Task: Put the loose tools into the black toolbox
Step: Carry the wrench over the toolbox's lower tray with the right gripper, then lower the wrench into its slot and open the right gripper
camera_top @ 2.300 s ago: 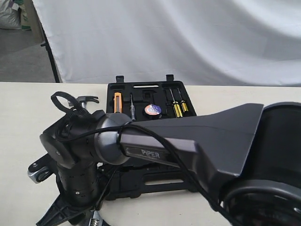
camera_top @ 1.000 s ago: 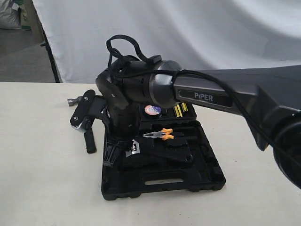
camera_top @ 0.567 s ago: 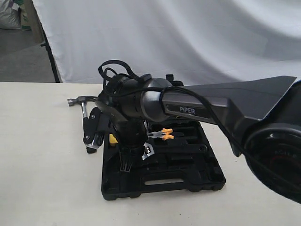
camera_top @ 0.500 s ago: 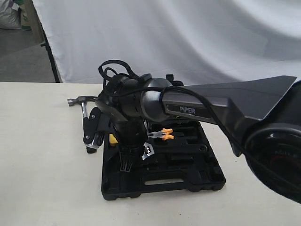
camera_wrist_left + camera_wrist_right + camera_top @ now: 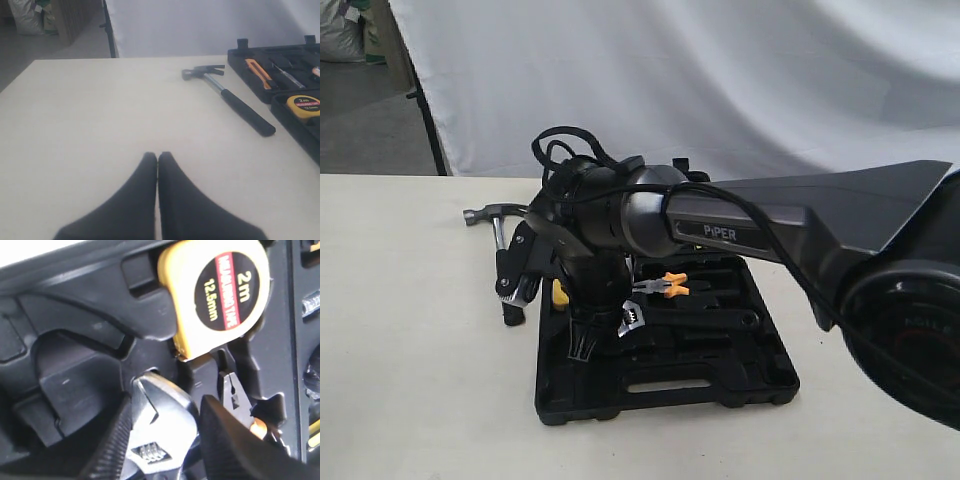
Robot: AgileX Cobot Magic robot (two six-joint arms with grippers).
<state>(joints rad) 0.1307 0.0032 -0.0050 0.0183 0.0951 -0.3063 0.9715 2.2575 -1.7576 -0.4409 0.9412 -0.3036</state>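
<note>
My right gripper should release the wrench (image 5: 162, 435), as it lies low across the toolbox hollows with its head inside the toolbox's rim and would stay there.
The black toolbox (image 5: 665, 385) lies open on the table. My right gripper (image 5: 612, 335) hangs over its near-left part, shut on the silver head of the adjustable wrench (image 5: 632, 320); the wrench's black handle stretches right across the recesses. In the right wrist view the ribbed fingers (image 5: 112, 440) flank the wrench head (image 5: 160, 430) just above a recess. The claw hammer (image 5: 498, 235) lies on the table left of the box, also seen as the hammer (image 5: 227, 97) in the left wrist view. My left gripper (image 5: 157, 156) is shut and empty over bare table. The tape roll is hidden behind the arm.
A yellow tape measure (image 5: 220, 295) sits in the box beside the wrench head, and orange-handled pliers (image 5: 665, 286) lie in the middle. An orange-handled tool (image 5: 257, 72) rests in the box's far half. A white backdrop hangs behind the table.
The right arm swung from the table's front over the toolbox and came down, carrying the wrench. Over the last half second it barely moves.
</note>
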